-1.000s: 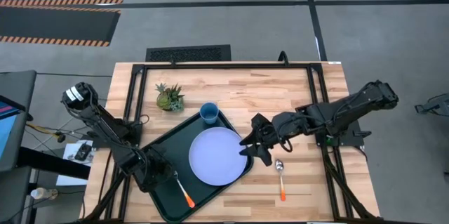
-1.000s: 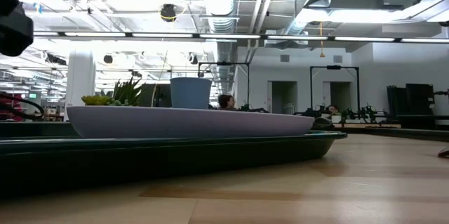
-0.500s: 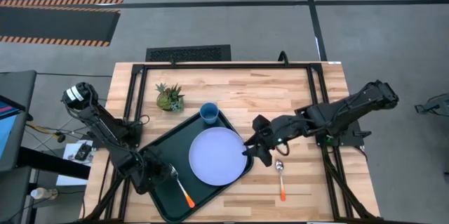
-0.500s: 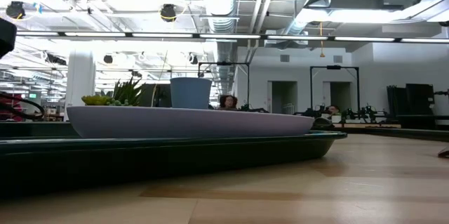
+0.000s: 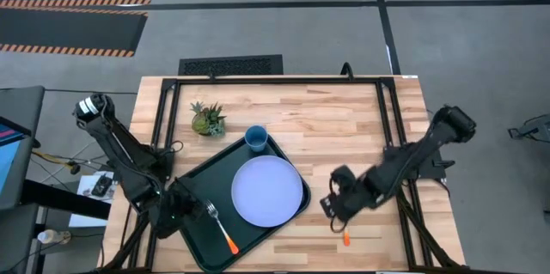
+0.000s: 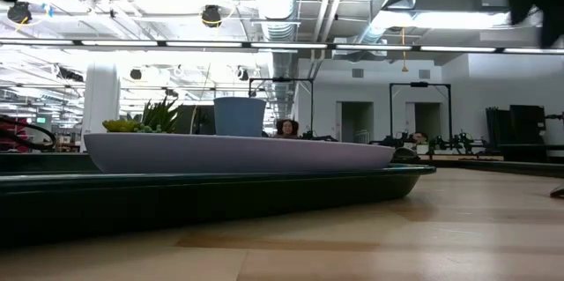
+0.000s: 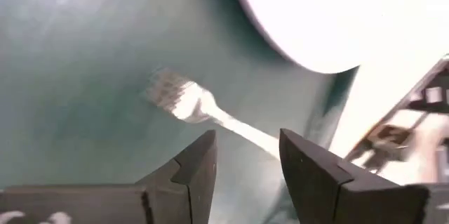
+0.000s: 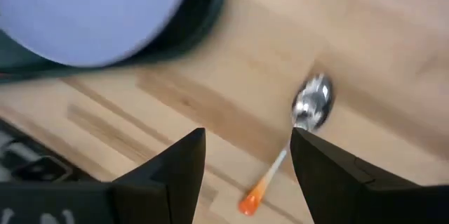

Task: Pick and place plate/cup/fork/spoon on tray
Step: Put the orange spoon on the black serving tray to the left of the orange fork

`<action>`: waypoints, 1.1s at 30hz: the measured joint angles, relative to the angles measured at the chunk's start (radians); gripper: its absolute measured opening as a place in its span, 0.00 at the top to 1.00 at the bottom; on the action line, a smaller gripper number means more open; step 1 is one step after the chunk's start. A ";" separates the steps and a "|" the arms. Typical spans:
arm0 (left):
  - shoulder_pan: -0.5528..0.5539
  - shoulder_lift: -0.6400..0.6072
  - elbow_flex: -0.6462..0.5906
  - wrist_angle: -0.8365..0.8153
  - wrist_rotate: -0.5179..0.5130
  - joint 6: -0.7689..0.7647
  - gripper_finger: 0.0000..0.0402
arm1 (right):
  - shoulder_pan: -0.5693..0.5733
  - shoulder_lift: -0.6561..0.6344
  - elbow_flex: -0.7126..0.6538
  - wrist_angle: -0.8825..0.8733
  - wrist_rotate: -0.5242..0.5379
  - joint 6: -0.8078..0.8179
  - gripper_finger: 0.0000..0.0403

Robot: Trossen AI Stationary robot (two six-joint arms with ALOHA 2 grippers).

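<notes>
The spoon needs to go to the tray, so my right gripper should first grip it by its neck (image 8: 300,130), just below the spoon's bowl.
The dark green tray (image 5: 202,248) lies at the table's near left. On it rest the lavender plate (image 5: 266,191), the blue cup (image 5: 255,137) at its far corner, and the orange-handled fork (image 5: 220,227), flat on the tray floor. The spoon (image 8: 313,104) lies flat on the bare wood right of the tray; in the high view only its orange handle end (image 5: 345,240) shows. My right gripper (image 5: 333,209) is open above the spoon, touching nothing. My left gripper (image 5: 174,211) is open over the tray's left edge, just short of the fork's tines (image 7: 172,94).
A small green potted plant (image 5: 208,119) stands on the table beyond the tray's far left corner. Bare wood lies across the table's far half and right of the spoon. The black table frame (image 5: 284,79) borders the top.
My right gripper has drawn away from the plate's right edge and swung toward the table's near edge, ending over the spoon. My left gripper has pulled back toward the table's left edge, uncovering the fork's tines. Plate, fork and spoon have stayed in place.
</notes>
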State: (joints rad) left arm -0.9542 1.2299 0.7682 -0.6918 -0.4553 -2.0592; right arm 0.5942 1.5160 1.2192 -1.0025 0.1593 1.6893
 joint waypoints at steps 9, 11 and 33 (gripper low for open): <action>0.082 -0.057 0.009 -0.050 -0.099 0.121 0.65 | 0.076 0.219 0.000 0.023 -0.130 0.136 0.42; 0.103 -0.060 0.009 -0.058 -0.100 0.150 0.65 | 0.084 0.248 0.000 0.027 -0.159 0.141 0.42; 0.132 -0.060 0.009 -0.058 -0.117 0.173 0.65 | 0.059 0.297 -0.166 0.245 -0.218 0.155 0.76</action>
State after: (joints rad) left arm -0.8227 1.1702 0.7773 -0.7502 -0.5726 -1.8863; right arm 0.6533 1.8130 1.0532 -0.7571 -0.0588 1.8439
